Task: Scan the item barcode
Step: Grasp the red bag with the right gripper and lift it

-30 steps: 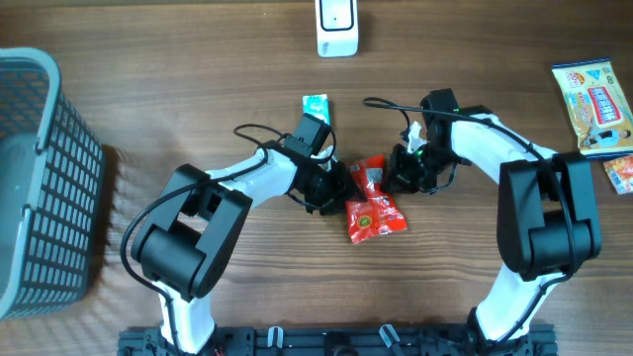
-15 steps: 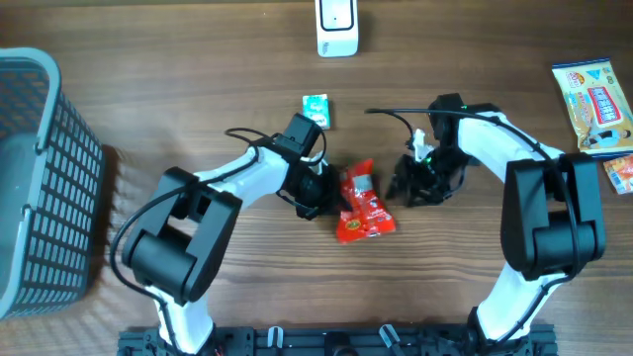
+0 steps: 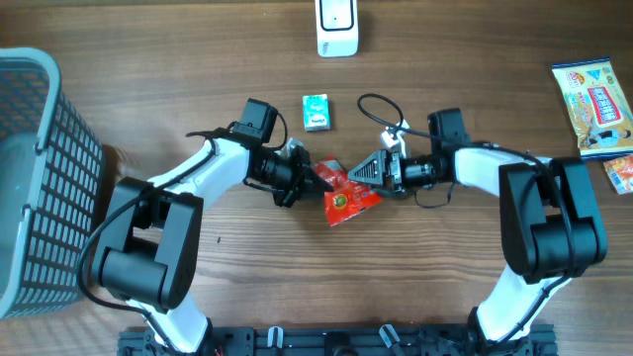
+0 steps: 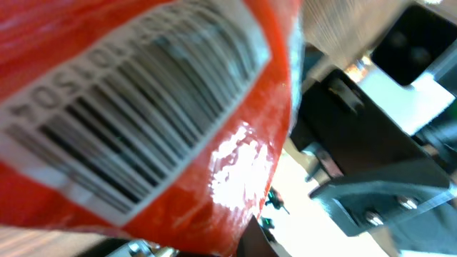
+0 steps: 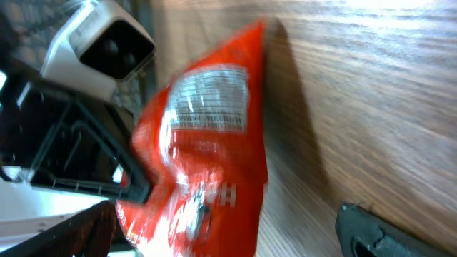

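I should next grab the red snack packet (image 3: 343,194) with my right gripper by the packet's edge opposite my left gripper, so my right arm can take it over and lay it on the right side of the table.
A red snack packet (image 3: 343,194) hangs between the two arms over the middle of the table. My left gripper (image 3: 302,180) is shut on the packet's left edge. The packet's white barcode (image 4: 128,107) fills the left wrist view, close and blurred. My right gripper (image 3: 374,170) is open at the packet's right side. In the right wrist view the red packet (image 5: 207,157) sits between my spread fingers (image 5: 378,232), with its printed label facing the camera. The white scanner (image 3: 336,27) stands at the table's far edge.
A small green pack (image 3: 316,111) lies behind the left arm. A grey basket (image 3: 45,178) stands at the left edge. Yellow snack packets (image 3: 595,104) lie at the far right. Cables loop above both wrists.
My left gripper closed on the red packet and drew back to the left with it. The right gripper opened and let the packet go. Both wrists have turned and point down at a slant.
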Tool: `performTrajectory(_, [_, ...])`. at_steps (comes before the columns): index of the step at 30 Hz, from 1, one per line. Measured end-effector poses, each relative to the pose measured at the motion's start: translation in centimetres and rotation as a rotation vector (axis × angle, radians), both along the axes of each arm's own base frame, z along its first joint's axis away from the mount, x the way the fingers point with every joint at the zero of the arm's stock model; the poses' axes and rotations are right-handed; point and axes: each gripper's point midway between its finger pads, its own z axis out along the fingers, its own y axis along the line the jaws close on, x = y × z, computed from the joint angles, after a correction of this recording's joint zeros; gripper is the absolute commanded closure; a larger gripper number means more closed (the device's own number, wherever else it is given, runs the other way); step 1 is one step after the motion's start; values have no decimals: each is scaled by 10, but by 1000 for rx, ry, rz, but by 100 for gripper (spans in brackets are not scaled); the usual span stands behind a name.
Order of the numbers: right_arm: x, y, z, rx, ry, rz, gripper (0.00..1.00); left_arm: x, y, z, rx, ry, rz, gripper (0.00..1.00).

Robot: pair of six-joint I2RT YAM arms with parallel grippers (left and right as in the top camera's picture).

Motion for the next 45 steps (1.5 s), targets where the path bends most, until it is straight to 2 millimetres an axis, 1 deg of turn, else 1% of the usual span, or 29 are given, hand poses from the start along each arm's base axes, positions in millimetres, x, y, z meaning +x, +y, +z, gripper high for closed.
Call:
performTrajectory(3, [-8, 9, 0, 45, 39, -5, 0, -9, -4, 10, -62, 38, -24, 96])
performTrajectory(7, [-18, 22, 1, 58, 108, 11, 0, -26, -2, 13, -80, 94, -57, 96])
performTrajectory(8, [-20, 25, 2, 61, 120, 14, 2, -28, -1, 14, -86, 92, -67, 96])
performTrajectory(10, [-22, 31, 5, 73, 145, 19, 14, -30, -1, 14, -94, 78, -82, 96])
performTrajectory(11, [-23, 32, 6, 81, 170, 18, 22, -30, -1, 14, -96, 71, -88, 96])
performTrajectory(12, [-24, 33, 7, 85, 191, 15, 27, -30, -1, 14, -98, 60, -95, 96])
performTrajectory(16, [-25, 33, 9, 91, 271, -9, 41, -30, -1, 14, -103, 38, -108, 96])
performTrajectory(19, [-25, 33, 9, 89, 308, -24, 41, -30, -1, 14, -104, 35, -110, 96])
performTrajectory(25, [-26, 36, 16, 120, 362, -22, 41, -30, -1, 14, -104, 32, -112, 96])
performTrajectory(26, [-27, 38, 16, 121, 368, -18, 43, -30, -1, 14, -104, 32, -112, 96])
performTrajectory(27, [-28, 39, 16, 121, 369, -14, 47, -30, -1, 14, -104, 32, -112, 96])
performTrajectory(29, [-30, 40, 16, 119, 379, -11, 64, -31, -1, 14, -104, 32, -112, 96])
performTrajectory(31, [-30, 40, 16, 117, 389, -15, 74, -30, -1, 14, -104, 33, -111, 96])
performTrajectory(32, [-30, 41, 16, 117, 391, -15, 77, -30, -1, 14, -103, 32, -111, 92])
performTrajectory(33, [-30, 41, 16, 117, 392, -16, 81, -30, 0, 13, -98, 30, -111, 83])
performTrajectory(35, [-29, 40, 15, 110, 390, -23, 87, -31, 2, 11, -86, 21, -116, 61])
performTrajectory(36, [-28, 40, 14, 107, 384, -25, 90, -31, 2, 10, -85, 11, -123, 55])
performTrajectory(38, [-27, 40, 14, 105, 373, -26, 96, -32, 3, 10, -87, 5, -130, 53])
performTrajectory(40, [-24, 40, 14, 105, 355, -28, 96, -36, 7, 6, -58, 16, -136, 51])
performTrajectory(45, [-18, 41, 8, 70, 290, -40, 96, -46, 21, -3, 52, 52, -149, 54])
